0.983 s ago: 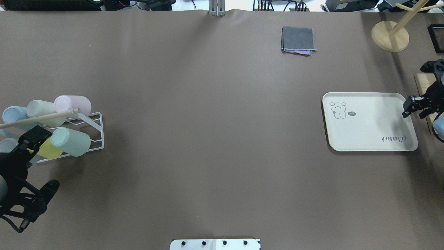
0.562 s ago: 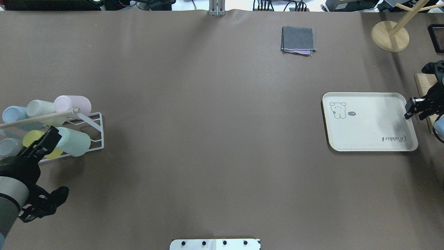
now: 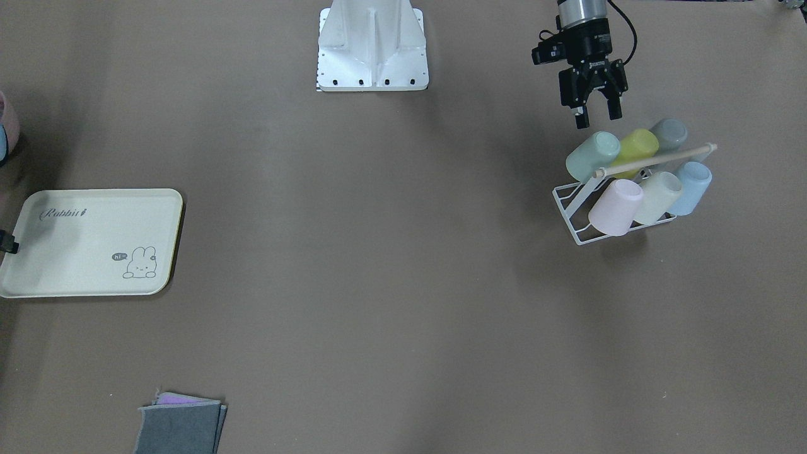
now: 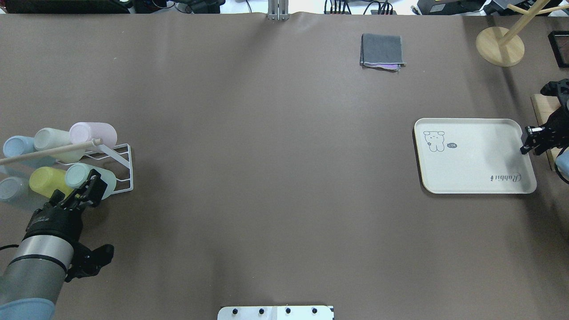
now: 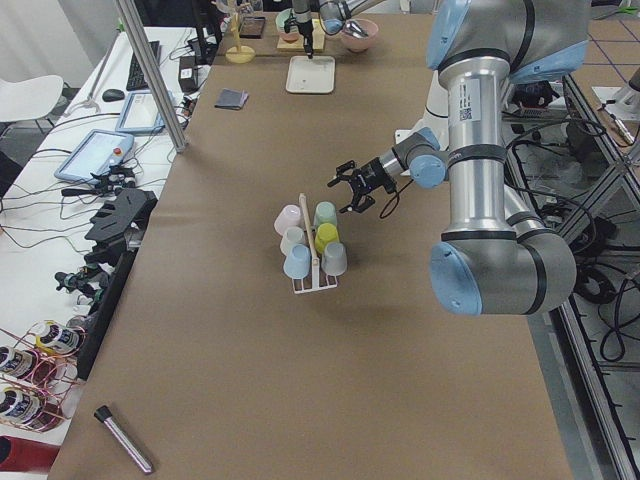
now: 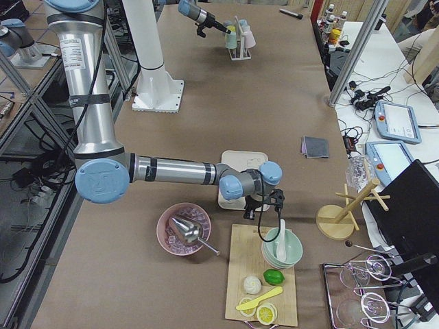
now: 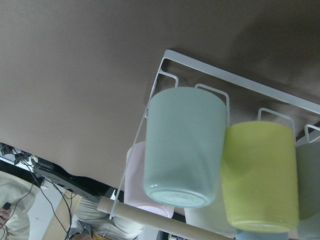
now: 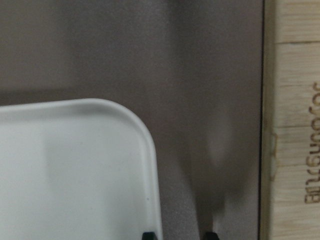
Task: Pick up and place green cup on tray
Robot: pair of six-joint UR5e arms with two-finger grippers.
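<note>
The green cup (image 3: 594, 156) needs the tray brought toward it. My right gripper should grab the tray by its short rim near the lettering next.
The green cup (image 4: 84, 174) lies tilted on a white wire rack (image 4: 123, 153), beside a yellow-green cup (image 4: 44, 180). It also shows in the front view (image 3: 592, 156) and takes up the middle of the left wrist view (image 7: 185, 145). My left gripper (image 3: 596, 118) is open and empty, just on the robot's side of the green cup and not touching it; from overhead (image 4: 95, 186) it overlaps the cup's near edge. The cream tray (image 4: 471, 160) lies at the right. My right gripper (image 4: 531, 140) is closing at the tray's right rim (image 8: 145, 150), holding nothing.
Pink (image 4: 95, 133), cream (image 4: 51, 138), blue (image 4: 15, 144) and grey (image 4: 9, 186) cups share the rack under a wooden dowel (image 4: 49, 150). A folded grey cloth (image 4: 382, 51), a wooden stand base (image 4: 500, 44) and a cutting board (image 4: 544, 111) lie farther off.
My left gripper has swung right along the rack's near side, from over the yellow-green cup to the green cup. My right gripper has come down slightly and is closing astride the tray's right rim.
</note>
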